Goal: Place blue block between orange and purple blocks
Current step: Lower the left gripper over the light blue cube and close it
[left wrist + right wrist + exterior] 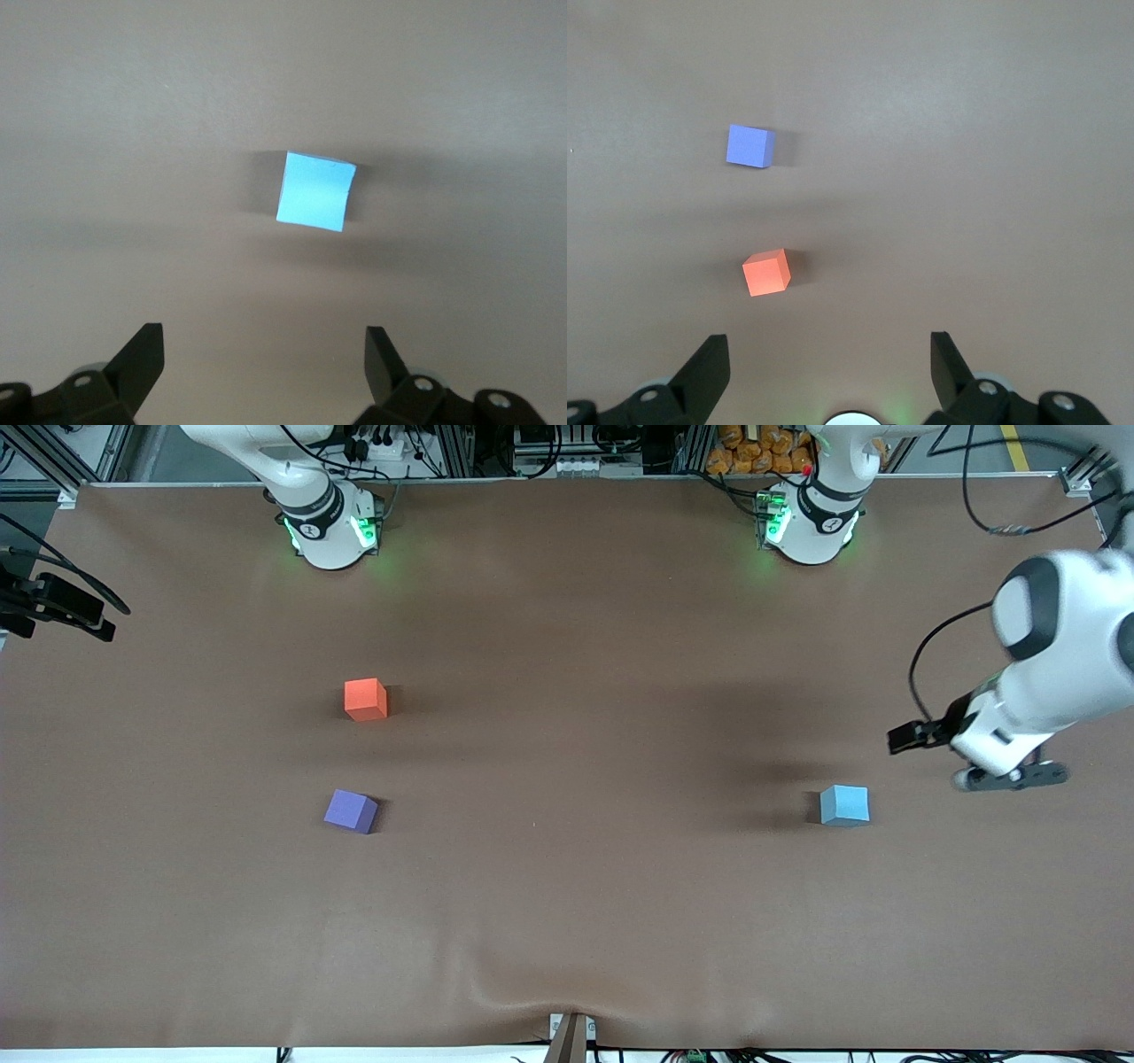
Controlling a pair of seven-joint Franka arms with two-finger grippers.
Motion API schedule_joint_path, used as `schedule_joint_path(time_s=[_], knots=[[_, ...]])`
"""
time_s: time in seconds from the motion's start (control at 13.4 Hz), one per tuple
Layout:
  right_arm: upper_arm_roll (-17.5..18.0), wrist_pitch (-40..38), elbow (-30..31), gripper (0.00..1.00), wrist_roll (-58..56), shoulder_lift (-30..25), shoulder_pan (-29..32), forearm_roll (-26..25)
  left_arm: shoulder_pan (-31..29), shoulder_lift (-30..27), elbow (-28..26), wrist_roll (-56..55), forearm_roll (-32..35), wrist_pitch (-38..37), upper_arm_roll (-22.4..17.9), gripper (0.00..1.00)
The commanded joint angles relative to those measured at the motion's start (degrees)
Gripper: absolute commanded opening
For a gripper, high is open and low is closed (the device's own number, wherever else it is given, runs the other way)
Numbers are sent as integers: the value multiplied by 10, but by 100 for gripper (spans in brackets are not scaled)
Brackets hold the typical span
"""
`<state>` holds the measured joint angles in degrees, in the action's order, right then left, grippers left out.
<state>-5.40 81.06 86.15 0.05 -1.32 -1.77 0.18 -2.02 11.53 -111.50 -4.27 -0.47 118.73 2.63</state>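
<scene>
My left gripper grabs the blue block (844, 805) by its opposite sides next, to set the block between the orange and purple blocks.
The blue block (844, 805) sits on the brown table toward the left arm's end; it also shows in the left wrist view (314, 190). The orange block (365, 699) and the purple block (351, 811) sit toward the right arm's end, the purple one nearer the front camera, with a gap between them. My left gripper (1010, 777) hovers beside the blue block, toward the table's end; it is open and empty (264, 354). My right gripper (830, 359) is open and empty, high over the table near its base, with the orange block (766, 272) and the purple block (750, 146) below. It is at the left edge of the front view.
The arm bases (330, 527) (811, 522) stand at the table's edge farthest from the front camera. A black device (53, 607) juts in at the right arm's end. A bracket (570, 1036) sits at the nearest edge. The brown cover (567, 779) is wrinkled near it.
</scene>
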Motion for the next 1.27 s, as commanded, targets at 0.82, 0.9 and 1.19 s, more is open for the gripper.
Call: schedule_joint_path(time_s=[0.82, 0.9, 1.19], knots=[[0, -10, -11, 100, 1, 3, -3, -13, 6, 173, 42, 66, 7, 167, 25, 100], [0, -10, -11, 100, 1, 3, -3, -13, 6, 180, 45, 66, 7, 171, 26, 100], [0, -10, -11, 100, 1, 3, -3, -13, 5, 212, 56, 66, 13, 185, 25, 95]])
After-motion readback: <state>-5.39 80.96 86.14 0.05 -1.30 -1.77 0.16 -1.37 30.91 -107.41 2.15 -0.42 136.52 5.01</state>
